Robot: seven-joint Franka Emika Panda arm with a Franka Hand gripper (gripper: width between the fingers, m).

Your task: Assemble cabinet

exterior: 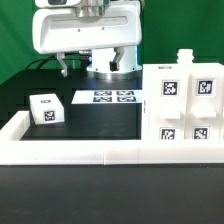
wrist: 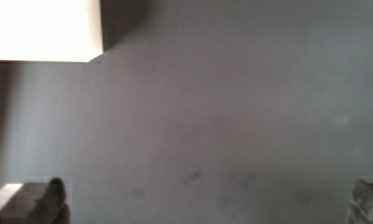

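Note:
Next, my gripper grabs the small white tagged block (exterior: 45,109) by its opposite sides to add it to the cabinet's hollow white body (exterior: 186,88).
The cabinet's hollow white body (exterior: 186,88) stands at the exterior view's right, with tags on its front. Flat white tagged panels (exterior: 185,133) stand upright in its front. The small white tagged block (exterior: 45,109) lies on the black table at the exterior view's left. My gripper (exterior: 76,66) hangs over the middle of the table, close to the small white block. In the wrist view the gripper (wrist: 201,205) is open, its fingertips (wrist: 37,204) wide apart with only bare black table between them. A plain white corner (wrist: 41,28) shows at the frame edge; I cannot tell which part it is.
The marker board (exterior: 108,98) lies flat on the table between the block and the body. A low white rail (exterior: 70,152) borders the table at the front and the exterior view's left. The arm's base (exterior: 110,62) stands behind the marker board.

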